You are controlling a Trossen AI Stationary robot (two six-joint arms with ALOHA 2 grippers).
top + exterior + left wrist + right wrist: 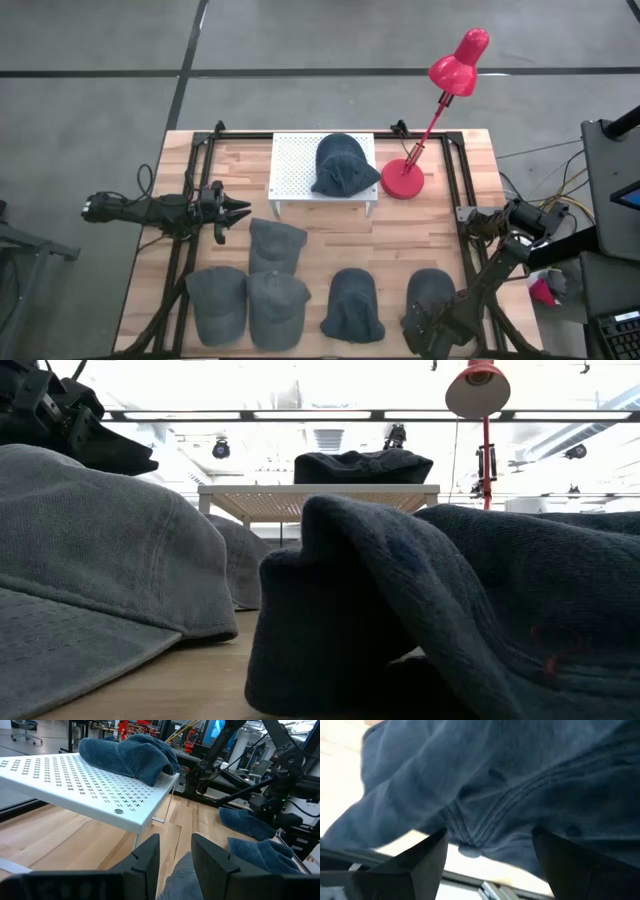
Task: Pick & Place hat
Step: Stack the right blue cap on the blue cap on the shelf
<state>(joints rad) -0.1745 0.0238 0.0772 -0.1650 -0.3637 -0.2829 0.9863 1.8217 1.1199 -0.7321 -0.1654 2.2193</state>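
Note:
The near dark cap needs to go on the white perforated shelf (pixel 295 160). My right gripper should grab the cap by its top (pixel 430 287) next.
Several dark caps lie on the wooden table; one dark cap (pixel 345 165) rests on a white perforated shelf (pixel 295 160). My right gripper (pixel 428 322) hangs low over the near-right cap (pixel 430 292). It is open, and its fingers stand on either side of that cap's crown (pixel 485 815), around the top button (pixel 468 851). My left gripper (pixel 237 210) waits open near the table's left side, level and pointing right toward the shelf (pixel 90 785), above a grey cap (pixel 175 877). My right gripper comes at the near-right cap's crown (pixel 520 795) from above with its fingers (pixel 427 860) spread wide on either side. I cannot tell whether the fingers touch the cloth. The cap lies on the table.
A red desk lamp (pixel 405 180) stands just right of the shelf, its head (pixel 460 60) reaching past the far edge. Other caps (pixel 275 243) (pixel 218 300) (pixel 352 305) fill the near half of the table. Bare wood shows between the shelf and the caps.

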